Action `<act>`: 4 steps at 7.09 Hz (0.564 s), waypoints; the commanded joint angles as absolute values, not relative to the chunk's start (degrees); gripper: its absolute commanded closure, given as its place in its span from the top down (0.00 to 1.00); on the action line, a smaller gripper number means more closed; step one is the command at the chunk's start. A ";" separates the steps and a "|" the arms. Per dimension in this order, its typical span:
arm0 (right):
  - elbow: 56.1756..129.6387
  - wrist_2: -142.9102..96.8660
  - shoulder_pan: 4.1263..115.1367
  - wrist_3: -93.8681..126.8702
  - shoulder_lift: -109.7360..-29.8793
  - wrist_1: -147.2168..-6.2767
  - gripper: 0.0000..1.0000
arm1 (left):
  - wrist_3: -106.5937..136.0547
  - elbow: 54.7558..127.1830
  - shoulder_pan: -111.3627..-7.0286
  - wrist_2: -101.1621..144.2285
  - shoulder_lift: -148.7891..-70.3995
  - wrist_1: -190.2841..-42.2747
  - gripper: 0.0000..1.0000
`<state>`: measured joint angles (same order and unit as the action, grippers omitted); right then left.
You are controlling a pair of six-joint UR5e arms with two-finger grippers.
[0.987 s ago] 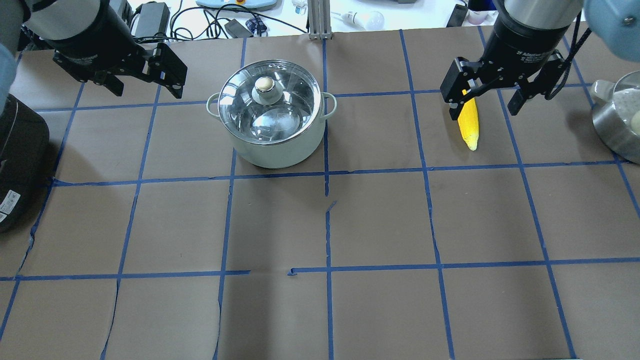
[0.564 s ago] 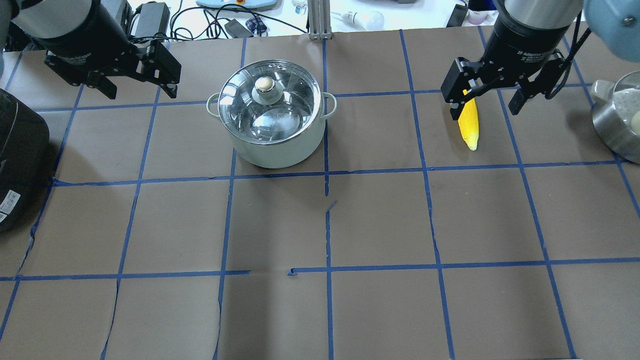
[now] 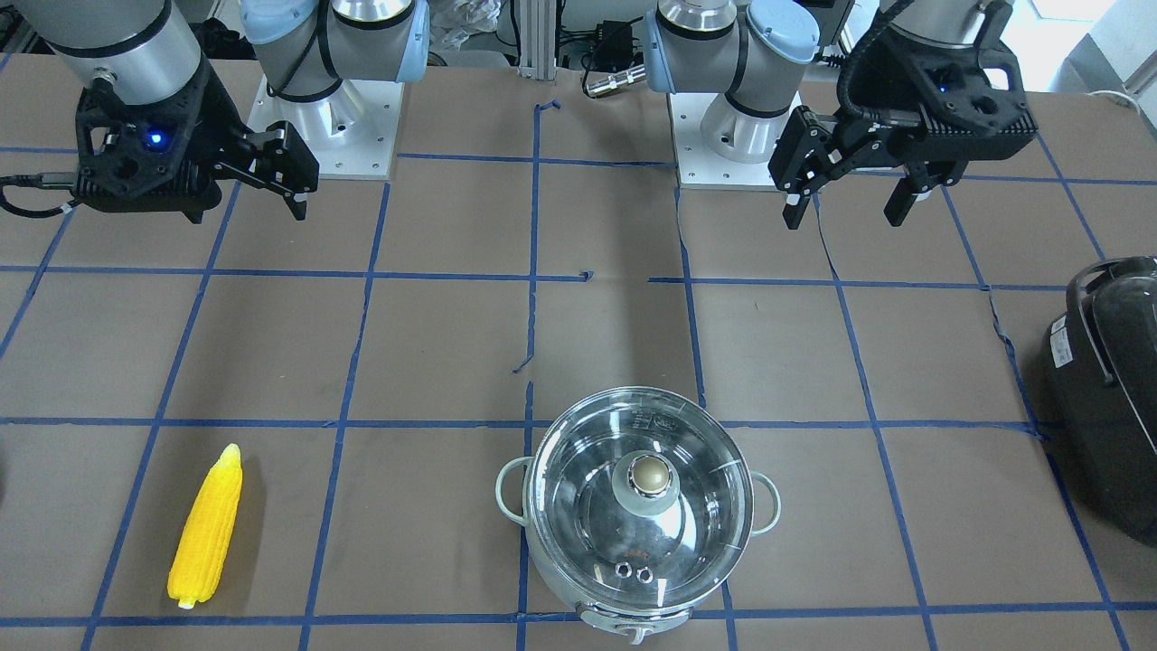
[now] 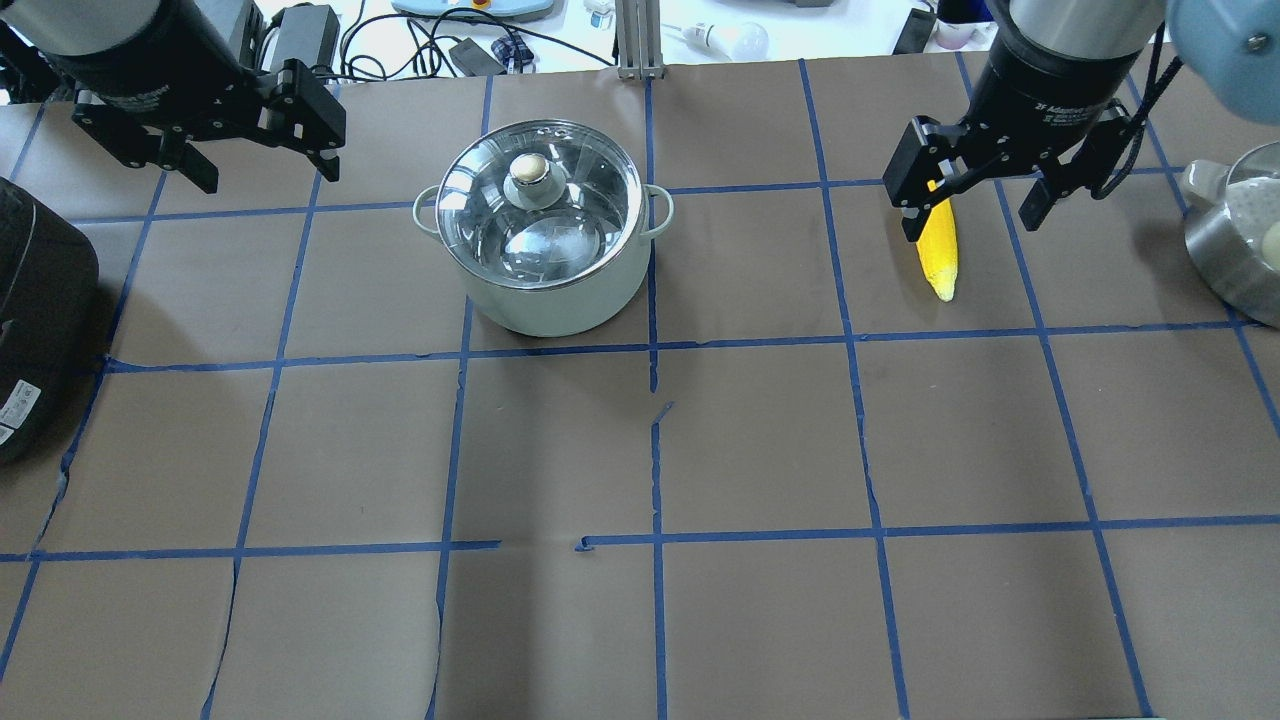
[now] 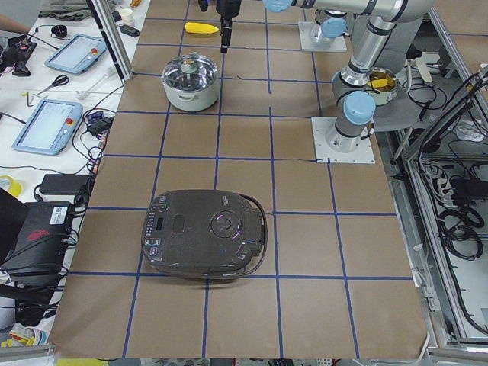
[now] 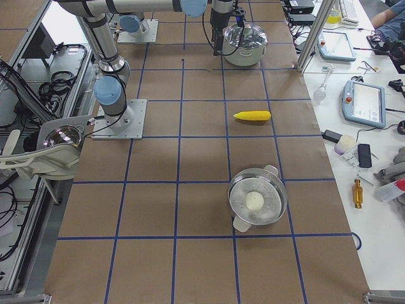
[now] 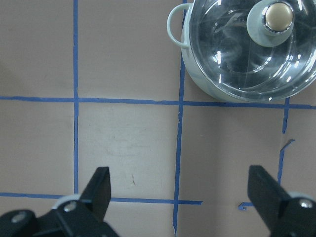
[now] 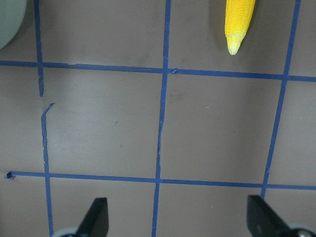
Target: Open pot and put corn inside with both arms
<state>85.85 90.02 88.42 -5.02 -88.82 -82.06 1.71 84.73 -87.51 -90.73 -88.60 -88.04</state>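
Note:
The left gripper should next grab the glass lid by its narrow cream-coloured knob (image 3: pixel 651 474) (image 7: pixel 279 17), since the lid spreads wide and flat over the pot.
The steel pot (image 4: pixel 545 250) stands at the table's far middle with its glass lid on, cream-coloured knob (image 4: pixel 530 168) on top; it also shows in the front view (image 3: pixel 640 542). The yellow corn (image 4: pixel 940 250) lies flat on the table to the right, also in the front view (image 3: pixel 208 526). My left gripper (image 4: pixel 268 172) is open and empty, high up and left of the pot, which fills the top right of the left wrist view (image 7: pixel 247 59). My right gripper (image 4: pixel 970 222) is open and empty, high over bare table on my side of the corn. The corn's tip (image 8: pixel 238 22) shows at the top of the right wrist view.
A large black appliance (image 4: pixel 35 320) sits at the table's left edge. A steel bowl with a white ball (image 4: pixel 1235 240) sits at the right edge. Cables and devices lie beyond the far edge. Brown paper with blue tape lines covers the table.
My left gripper has moved back and to the left, away from the pot, still open. The right gripper, pot and corn have hardly moved.

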 commanded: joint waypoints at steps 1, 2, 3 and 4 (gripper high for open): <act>85.87 90.09 88.42 -4.92 -88.77 -81.91 1.00 | 2.20 83.14 -88.06 -90.79 -90.09 -88.86 1.00; 85.78 90.09 88.42 -5.01 -88.86 -81.91 1.00 | 2.28 83.41 -89.28 -90.79 -90.26 -88.94 1.00; 85.87 90.17 88.42 -5.10 -88.86 -81.91 1.00 | 2.29 83.50 -89.91 -90.79 -90.35 -88.86 1.00; 85.87 90.18 88.42 -5.10 -88.86 -81.91 1.00 | 2.37 83.67 -90.09 -90.97 -90.26 -88.94 1.00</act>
